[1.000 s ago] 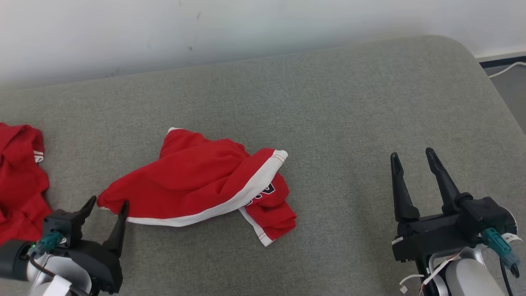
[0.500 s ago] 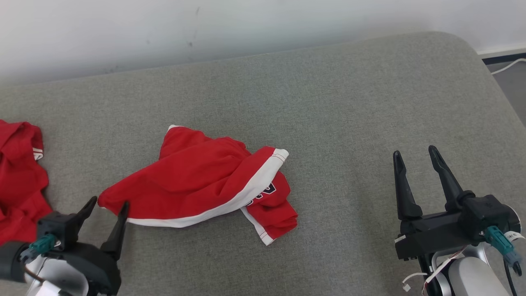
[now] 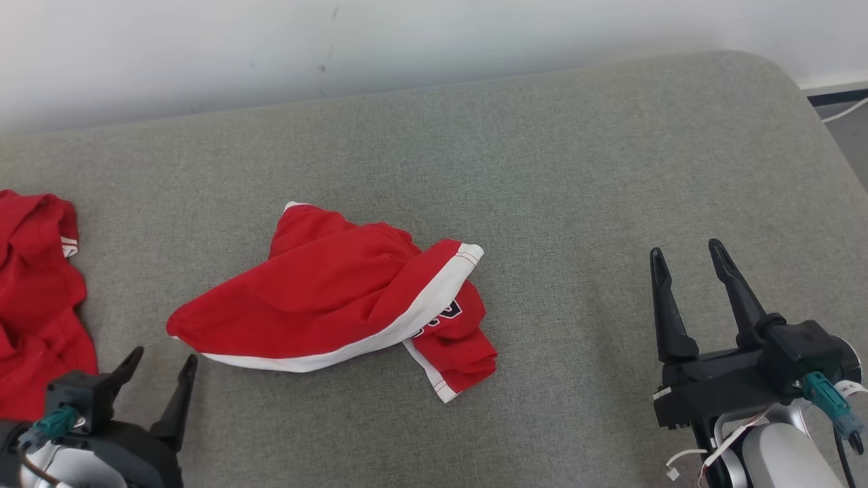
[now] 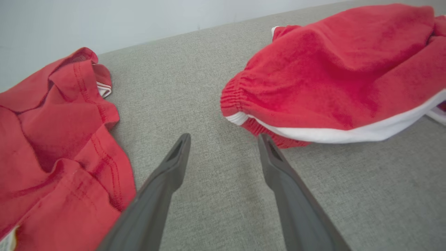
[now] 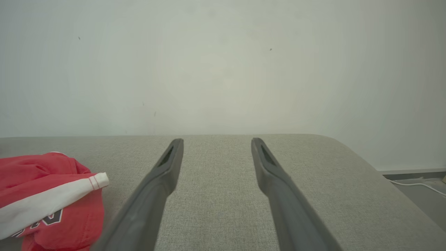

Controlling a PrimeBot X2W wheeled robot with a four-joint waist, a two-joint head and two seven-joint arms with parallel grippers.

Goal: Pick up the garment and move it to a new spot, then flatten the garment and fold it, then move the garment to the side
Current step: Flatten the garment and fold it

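My left gripper grabs the garment by its gathered waistband corner next, since it stands up off the grey surface while the crumpled cloth behind lies slack.
The garment is a pair of red shorts with a white side stripe, lying crumpled at the middle of the grey padded surface. Its elastic waistband end points toward my left gripper, which stands open a short way in front of it, not touching. In the left wrist view the garment lies up and right of the open left gripper. My right gripper is open and empty far to the garment's right. The right wrist view has the garment at the lower left of the right gripper.
A second red garment lies bunched at the surface's left edge, close to my left gripper; the left wrist view has this second garment at the left. A pale wall runs behind the surface. A white cable lies on the floor past the right corner.
My left gripper has drawn back from the garment's waistband corner, toward the near edge and a little left. The camera shifted slightly. The right gripper and garment stayed put.
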